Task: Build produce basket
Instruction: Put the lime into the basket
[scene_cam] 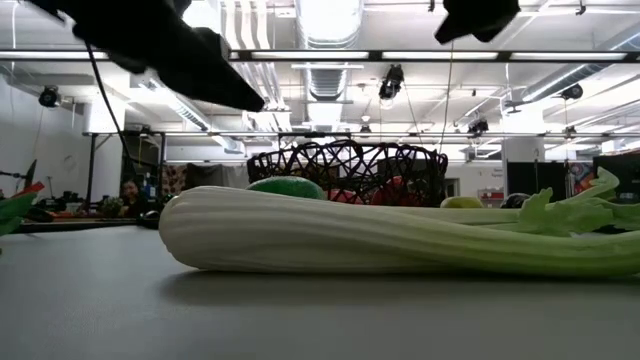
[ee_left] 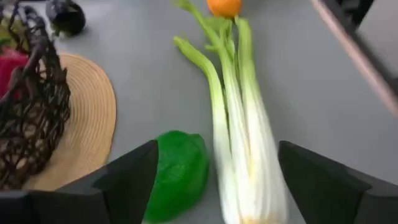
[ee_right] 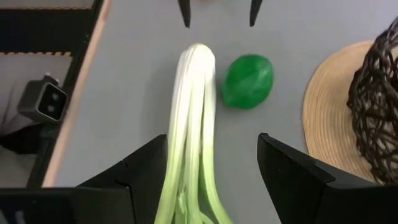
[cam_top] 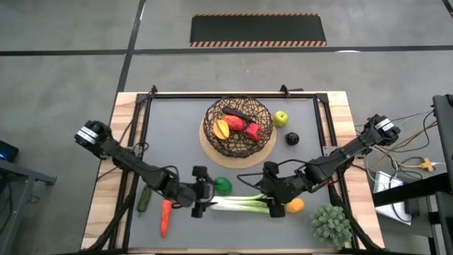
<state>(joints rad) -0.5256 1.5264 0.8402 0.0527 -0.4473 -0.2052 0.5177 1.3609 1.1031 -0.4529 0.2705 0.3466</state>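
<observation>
The left gripper grabs the lime (ee_left: 177, 174) by its rounded sides next, to fill the produce basket (ee_left: 32, 115).
The leek (cam_top: 241, 204) lies flat on the grey mat near the front edge, white end toward the left. Open and above it, my left gripper (ee_left: 217, 149) straddles the white end and the green pepper (ee_left: 177, 174). My right gripper (ee_right: 211, 146) hovers open over the leek's green leafy end (ee_right: 186, 186), beside the orange (cam_top: 295, 206). The dark wire basket (cam_top: 237, 127) on its pale disc holds a yellow pepper, a red pepper and a dark piece. In the low view both grippers hang clear above the leek (scene_cam: 400, 235).
A green apple (cam_top: 281, 118) and a dark eggplant (cam_top: 292, 139) lie right of the basket. A carrot (cam_top: 165, 217) and a cucumber (cam_top: 144, 198) lie at the front left. A spiky green plant (cam_top: 331, 225) stands at the front right corner.
</observation>
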